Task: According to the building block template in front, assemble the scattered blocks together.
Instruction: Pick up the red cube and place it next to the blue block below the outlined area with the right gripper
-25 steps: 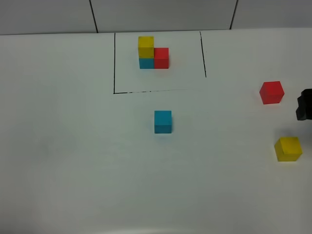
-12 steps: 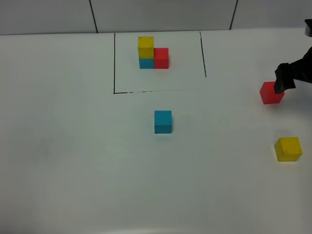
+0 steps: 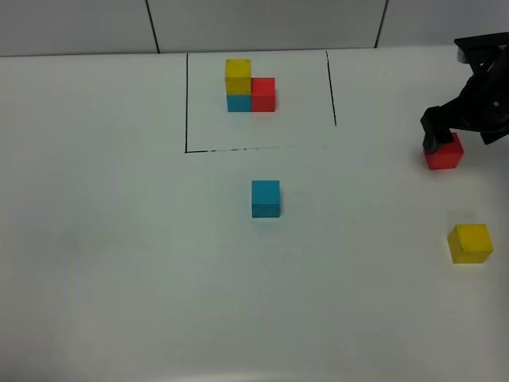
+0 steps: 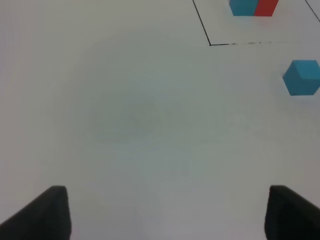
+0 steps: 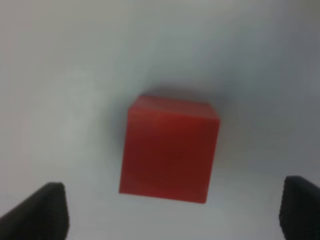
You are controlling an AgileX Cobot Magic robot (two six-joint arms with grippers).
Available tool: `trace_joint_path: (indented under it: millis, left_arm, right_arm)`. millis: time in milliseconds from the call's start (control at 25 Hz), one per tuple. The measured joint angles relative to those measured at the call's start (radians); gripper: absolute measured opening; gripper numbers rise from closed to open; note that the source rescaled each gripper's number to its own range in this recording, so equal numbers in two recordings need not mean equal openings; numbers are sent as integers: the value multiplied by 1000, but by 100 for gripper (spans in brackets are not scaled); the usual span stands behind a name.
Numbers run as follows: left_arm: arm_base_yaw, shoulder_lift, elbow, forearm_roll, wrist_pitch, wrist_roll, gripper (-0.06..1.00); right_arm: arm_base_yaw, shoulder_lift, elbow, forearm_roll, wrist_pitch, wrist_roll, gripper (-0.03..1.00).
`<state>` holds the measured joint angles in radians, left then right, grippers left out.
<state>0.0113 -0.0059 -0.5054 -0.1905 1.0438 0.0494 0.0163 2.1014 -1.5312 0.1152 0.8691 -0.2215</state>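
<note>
The template's red part needs to be rebuilt beside the blue block [image 3: 266, 199], so next my right gripper should grab the red block by its sides.
The building block template [image 3: 250, 89] stands at the back: yellow on cyan-blue with red alongside, inside a thin black outline [image 3: 187, 107]. The scattered blocks lie apart: cyan-blue [image 3: 266, 198] in the middle, red [image 3: 444, 156] at the right, yellow [image 3: 470, 243] near the right front. My right gripper [image 3: 455, 134] hovers open over the red block, which the right wrist view shows [image 5: 169, 148] just ahead of the open gripper [image 5: 172, 215]. My left gripper [image 4: 168, 220] is open and empty over bare table, outside the exterior high view. The cyan-blue block [image 4: 302, 77] lies ahead of it.
The white table [image 3: 119, 239] holds only these blocks. A grey panelled wall [image 3: 262, 24] runs behind the table's back edge. In the left wrist view a corner of the outline [image 4: 210, 44] and the template's base [image 4: 252, 6] show far ahead.
My right gripper has come in from the right edge, moving back and to the left, and now stands over the red block. The blocks have not moved.
</note>
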Motion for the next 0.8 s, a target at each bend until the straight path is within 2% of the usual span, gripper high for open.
trace_joint_path:
  millis: [400,520,640,720,800]
  left_arm:
    - [0,0,0,0,0,1,96]
    - [0,0,0,0,0,1,96]
    - [0,0,0,0,0,1,96]
    - [0,0,0,0,0,1,96]
    - [0,0,0,0,0,1,96]
  right_arm:
    - [9,77,-12,-2,-67,6,77]
    - [9,83,-13,-3,-77,17,71]
    - [9,94,-13,-6,-79,41,53]
    - [9,94,-13,-14,-79,43,31]
    - [9,94,-13,-14,-77,29,0]
